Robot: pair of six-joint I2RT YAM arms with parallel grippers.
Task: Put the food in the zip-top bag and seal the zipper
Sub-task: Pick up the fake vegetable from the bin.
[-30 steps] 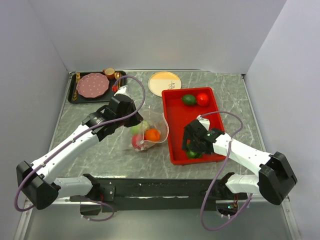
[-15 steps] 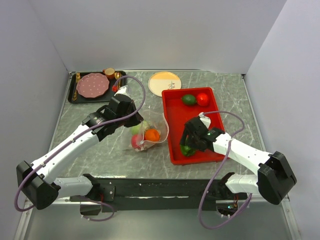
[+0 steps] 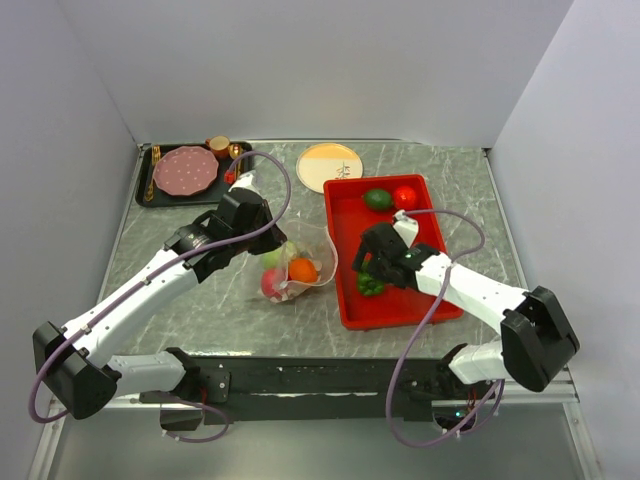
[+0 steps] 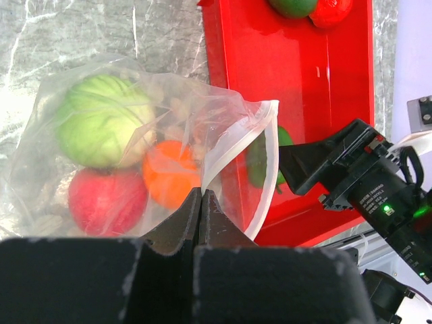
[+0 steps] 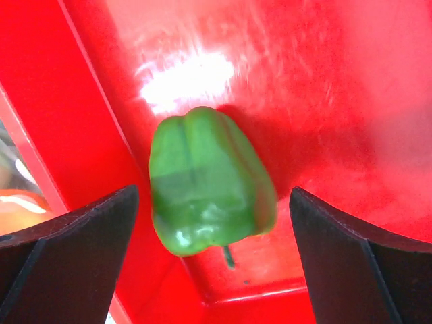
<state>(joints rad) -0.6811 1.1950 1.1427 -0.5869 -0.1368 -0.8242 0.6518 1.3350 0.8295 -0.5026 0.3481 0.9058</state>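
My right gripper should move lower before it closes on the pepper (image 5: 206, 182), because the right wrist view shows red tray past the gripper's fingers, above the pepper's sides.
The zip-top bag (image 3: 300, 268) lies left of the red tray (image 3: 400, 235), its mouth toward the tray. My left gripper (image 4: 200, 194) is shut on the bag's mouth edge, beside the whitish zipper (image 4: 237, 138). A light green cabbage (image 4: 101, 121), a red apple (image 4: 108, 199) and an orange (image 4: 172, 172) sit inside. My right gripper (image 5: 212, 197) stands open over a green pepper (image 5: 206, 182) lying by the tray's left wall (image 3: 370, 287), with a gap on each side. A dark green fruit (image 3: 377, 198) and a red one (image 3: 405, 196) rest at the tray's far end.
A black tray (image 3: 150, 195) with a pink plate (image 3: 185, 170) and cups (image 3: 218, 146) is at the back left. A yellow plate (image 3: 330, 165) lies behind the red tray. Walls close in the table on three sides.
My right gripper has moved from the tray's near end farther up along its left wall, and the green pepper has shifted with it. The left gripper keeps its hold on the bag.
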